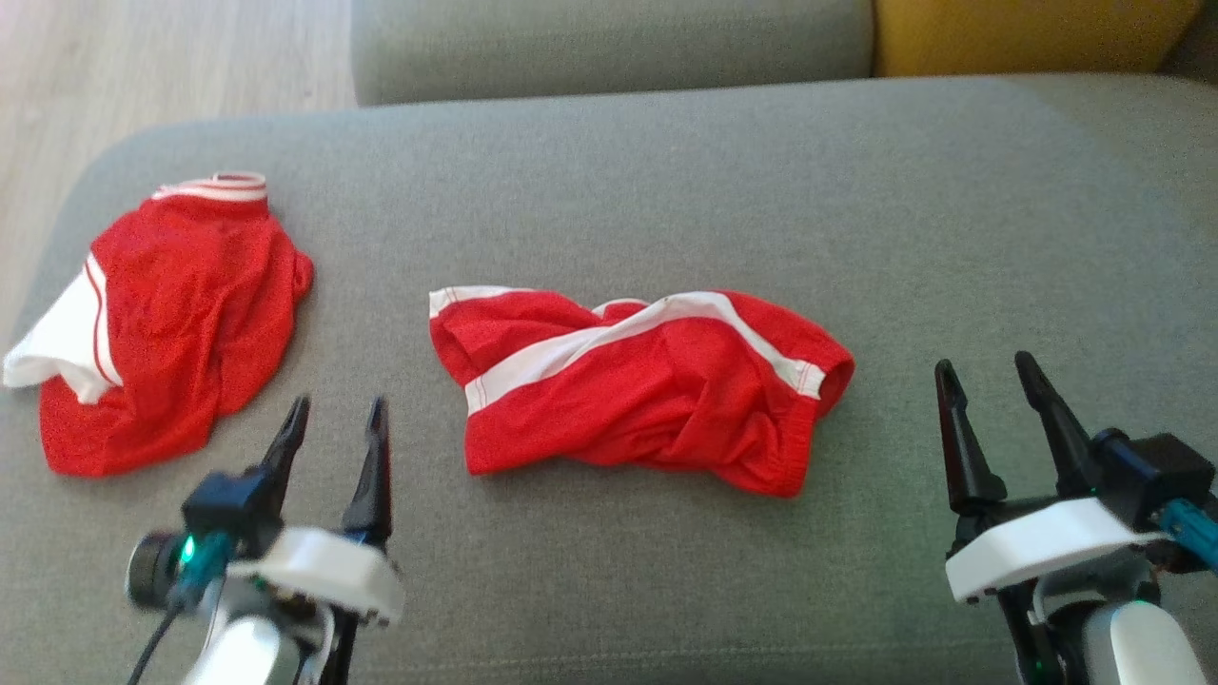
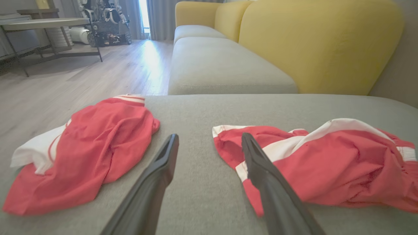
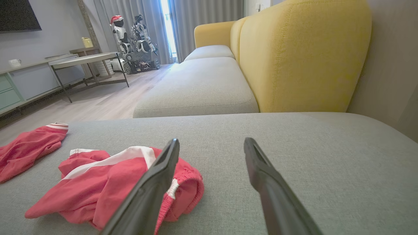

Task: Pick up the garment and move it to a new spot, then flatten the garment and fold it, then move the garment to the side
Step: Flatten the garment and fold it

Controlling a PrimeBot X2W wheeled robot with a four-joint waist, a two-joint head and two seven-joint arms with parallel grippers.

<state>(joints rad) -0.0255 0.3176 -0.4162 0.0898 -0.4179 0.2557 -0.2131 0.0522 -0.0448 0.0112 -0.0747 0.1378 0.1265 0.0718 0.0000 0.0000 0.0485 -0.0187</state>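
Observation:
Next, my left gripper pinches the garment's open hem [image 1: 454,352] at the white band's end [image 1: 476,394], where the hem gapes up while the rest lies slack.
A crumpled red garment [image 1: 647,390] with white stripes lies in the middle of the grey cushion [image 1: 666,190], also seen in the left wrist view [image 2: 343,163] and the right wrist view [image 3: 107,182]. A second red garment [image 1: 181,323] with white trim lies bunched near the cushion's left end [image 2: 98,153] [image 3: 29,147]. My left gripper [image 1: 339,407] [image 2: 209,136] stands open between the two garments, just short of both. My right gripper [image 1: 985,363] [image 3: 212,141] is open to the right of the middle garment, its fingers over bare cushion. Neither holds anything.
The cushion's left edge drops to a wooden floor [image 1: 143,57]. Another grey seat [image 1: 609,48] and a yellow backrest [image 1: 1028,33] lie beyond the far edge. A table [image 3: 85,60] and a parked robot [image 3: 134,42] stand far off in the room.

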